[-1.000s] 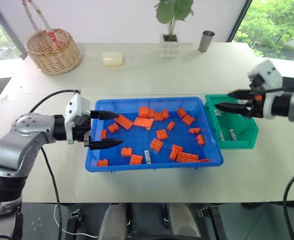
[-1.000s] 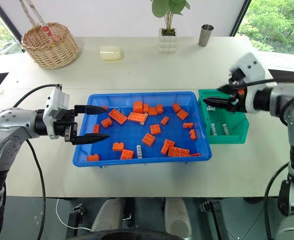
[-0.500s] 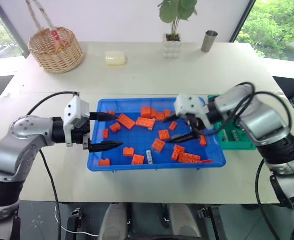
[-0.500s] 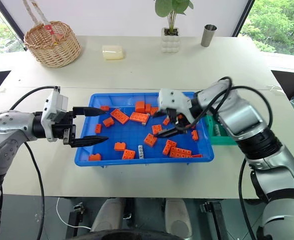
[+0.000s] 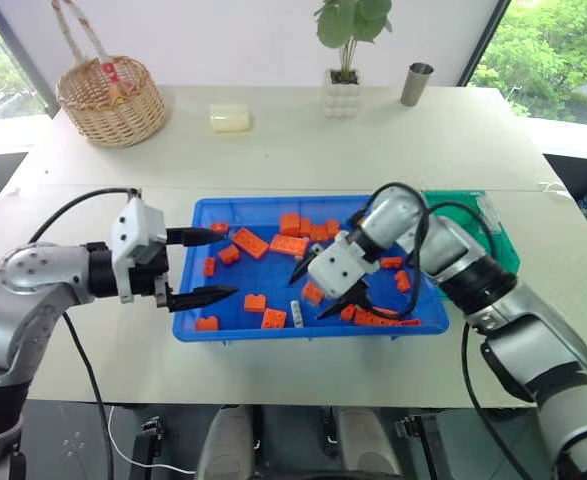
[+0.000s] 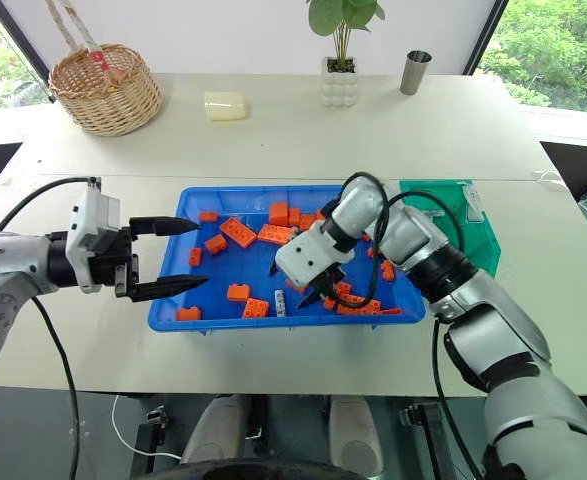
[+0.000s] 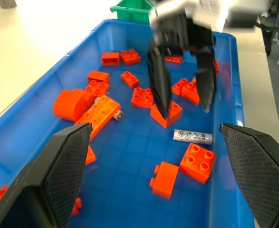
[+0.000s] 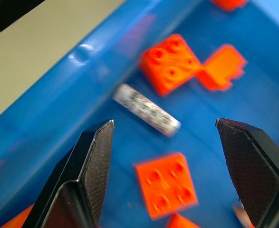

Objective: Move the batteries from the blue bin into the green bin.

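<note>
In the right wrist view, my right gripper's fingers stop above the silver battery point(image 8: 147, 109), so it is too early to close. The right gripper lowers next.
The blue bin point(image 5: 188, 325) sits mid-table, scattered with orange bricks. One silver battery point(image 5: 295, 312) lies near its front wall, also seen as the battery point(image 8: 146, 109) and the battery point(image 7: 192, 136). My right gripper point(image 5: 308, 297) hangs open just above it, pointing down, the battery lying below and between its fingers point(image 8: 89, 166) without touching them. My left gripper point(image 5: 228, 264) is open and empty, level over the bin's left end. The green bin point(image 5: 498, 240) stands against the blue bin's right side, partly hidden by my right arm.
At the back of the table are a wicker basket point(image 5: 108, 95), a pale yellow block point(image 5: 230, 118), a potted plant point(image 5: 341, 90) and a metal cup point(image 5: 413, 82). Orange bricks point(image 8: 167, 183) crowd close around the battery.
My right gripper swung left from over the green bin, dropped into the blue bin and turned to point down over the battery. The left gripper has drawn back a little to the left.
</note>
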